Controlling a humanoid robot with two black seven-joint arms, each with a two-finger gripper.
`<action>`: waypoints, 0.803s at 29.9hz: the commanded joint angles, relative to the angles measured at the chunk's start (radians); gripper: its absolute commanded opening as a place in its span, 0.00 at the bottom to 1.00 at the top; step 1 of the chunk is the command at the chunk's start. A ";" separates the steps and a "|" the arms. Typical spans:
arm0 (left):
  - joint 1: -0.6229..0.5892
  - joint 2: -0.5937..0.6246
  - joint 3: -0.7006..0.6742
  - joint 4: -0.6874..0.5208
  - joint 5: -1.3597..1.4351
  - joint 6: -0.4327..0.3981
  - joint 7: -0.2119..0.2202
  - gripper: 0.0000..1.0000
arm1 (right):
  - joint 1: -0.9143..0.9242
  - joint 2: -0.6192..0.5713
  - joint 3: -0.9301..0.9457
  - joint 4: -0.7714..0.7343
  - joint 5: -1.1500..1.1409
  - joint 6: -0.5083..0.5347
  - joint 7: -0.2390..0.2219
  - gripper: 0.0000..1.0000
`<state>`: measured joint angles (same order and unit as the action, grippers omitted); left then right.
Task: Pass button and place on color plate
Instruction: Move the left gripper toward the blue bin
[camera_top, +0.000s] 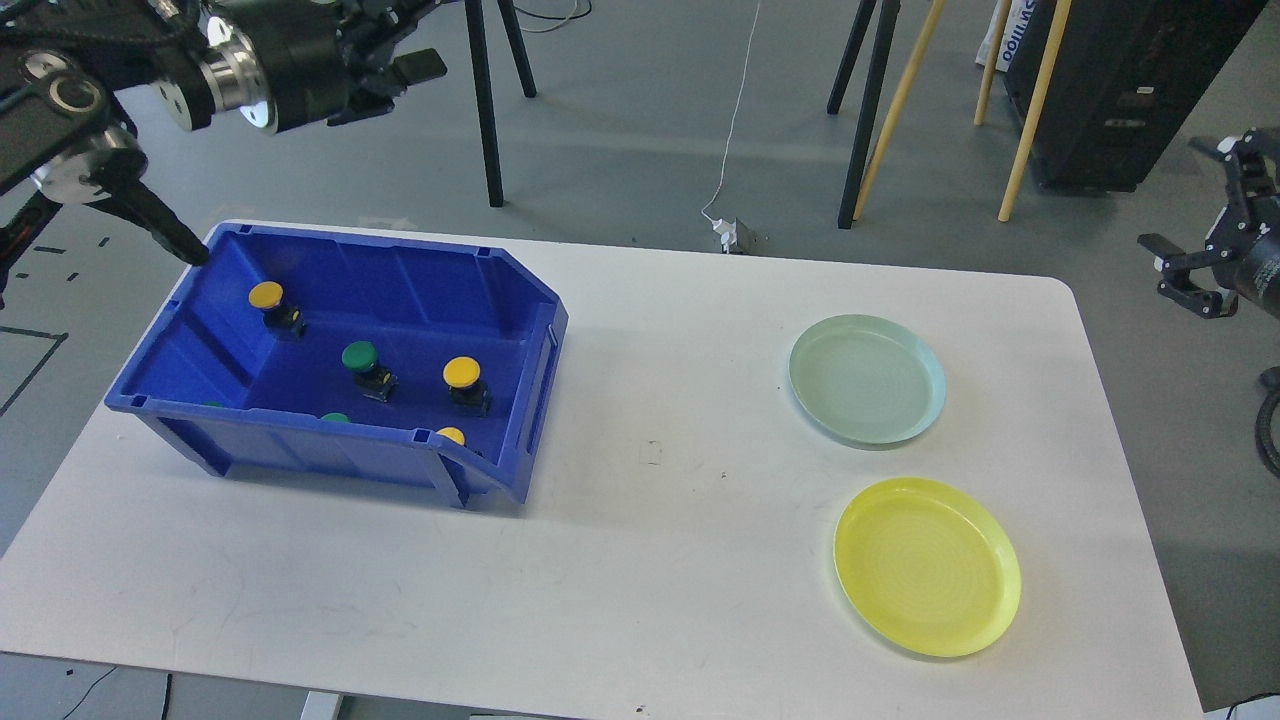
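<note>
I need to pass the green-capped button (360, 356) on so it can be put on a plate, so my left gripper should grab it next by its black body (374, 385).
A blue bin (300, 450) on the left of the white table holds several push buttons with black bases. One yellow button (266, 296) is at the back left, a green button (360, 357) in the middle, and another yellow button (462, 373) to its right. More caps peek over the bin's front wall. A pale green plate (866, 378) and a yellow plate (927, 565) lie bare on the right. My left gripper (395, 92) hangs high behind the bin, open and holding nothing. Off the table's right edge, my right gripper (1168, 272) is open and holds nothing.
The white table (640, 540) is bare between bin and plates. Behind it stand black tripod legs (485, 110), wooden poles (1030, 110) and a black cabinet (1120, 90). A small white plug (732, 236) with its cable lies at the far edge.
</note>
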<state>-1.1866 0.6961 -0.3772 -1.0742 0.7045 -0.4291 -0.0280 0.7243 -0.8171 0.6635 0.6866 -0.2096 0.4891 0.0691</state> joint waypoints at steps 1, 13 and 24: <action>0.005 -0.023 -0.019 -0.006 0.004 0.015 -0.012 1.00 | -0.006 -0.028 -0.010 0.013 0.001 0.000 0.000 0.99; -0.001 -0.043 -0.100 0.149 -0.014 -0.060 -0.131 1.00 | -0.009 -0.039 -0.007 0.013 0.001 0.000 0.190 0.98; 0.002 -0.041 -0.092 0.099 0.365 -0.060 -0.073 0.93 | -0.095 -0.100 -0.010 0.019 -0.001 0.000 0.201 0.99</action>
<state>-1.1943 0.6449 -0.4693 -0.9354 0.8588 -0.4888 -0.1173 0.6448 -0.9007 0.6525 0.7070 -0.2094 0.4886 0.2676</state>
